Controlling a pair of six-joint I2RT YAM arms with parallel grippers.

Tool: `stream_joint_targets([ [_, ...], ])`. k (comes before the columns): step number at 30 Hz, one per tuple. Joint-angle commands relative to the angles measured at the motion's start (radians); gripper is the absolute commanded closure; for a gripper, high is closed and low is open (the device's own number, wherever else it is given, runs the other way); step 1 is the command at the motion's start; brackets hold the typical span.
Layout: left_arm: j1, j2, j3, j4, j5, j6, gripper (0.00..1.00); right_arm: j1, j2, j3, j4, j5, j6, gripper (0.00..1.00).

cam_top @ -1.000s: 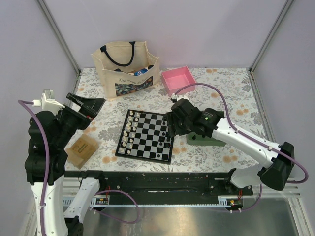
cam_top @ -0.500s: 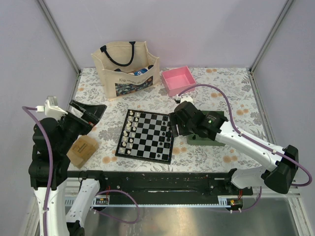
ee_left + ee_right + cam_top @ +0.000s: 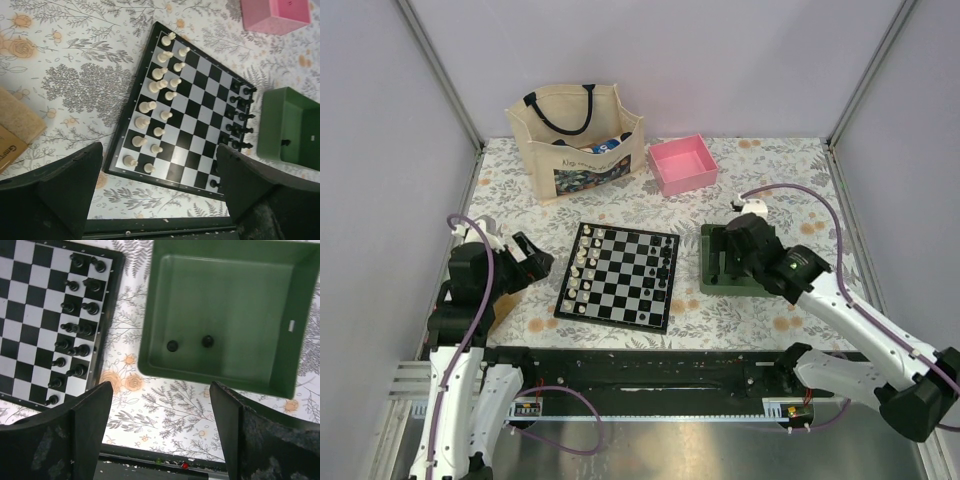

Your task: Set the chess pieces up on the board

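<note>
My right gripper takes the small black chess piece by its top (image 3: 713, 279) next. That leaves the piece's base free to stand on the board (image 3: 619, 276).
The board (image 3: 619, 276) lies mid-table. Black chess pieces (image 3: 661, 270) stand in two columns on its right side (image 3: 75, 330), and cream-white ones (image 3: 582, 270) on its left. Two more black pieces (image 3: 172, 345) (image 3: 208, 341) lie in the green tray (image 3: 712, 284) to the right of the board. My right gripper (image 3: 161, 390) hangs open and empty over the tray's near rim. To the left of the board, my left gripper (image 3: 159, 150) is open and empty, looking down on the board's near edge (image 3: 165, 178).
A cream tote bag (image 3: 578, 135) and a pink box (image 3: 682, 163) stand at the back. A brown cardboard box (image 3: 15, 131) lies left of the board under my left arm. A black rail (image 3: 640, 365) runs along the near table edge.
My right gripper has drawn back from the board's right edge to over the green tray, and its jaws have widened. The left arm has dropped and swung toward the board's left side.
</note>
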Motion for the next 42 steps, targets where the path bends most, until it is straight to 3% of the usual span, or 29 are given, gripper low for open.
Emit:
stream_joint_targets([
  [1, -0.001, -0.037, -0.031, 0.107, -0.050, 0.087, 0.01, -0.060, -0.067, -0.048, 0.021, 0.030, -0.010, 0.12],
  [4, -0.001, -0.046, -0.057, 0.146, -0.006, 0.099, 0.01, -0.115, -0.050, -0.068, 0.026, 0.024, -0.024, 0.11],
  [11, -0.001, -0.023, -0.088, 0.179, -0.053, 0.119, 0.01, -0.261, 0.091, -0.096, 0.102, -0.099, -0.053, 0.19],
  [17, -0.001, -0.017, -0.097, 0.185, -0.073, 0.112, 0.01, -0.393, 0.255, -0.053, 0.158, -0.224, -0.086, 0.35],
  [23, -0.001, -0.014, -0.102, 0.186, -0.080, 0.107, 0.01, -0.404, 0.373, -0.041, 0.173, -0.275, -0.069, 0.41],
  [42, -0.001, 0.030, -0.106, 0.196, -0.044, 0.109, 0.01, -0.404, 0.470, -0.039, 0.198, -0.257, -0.098, 0.55],
])
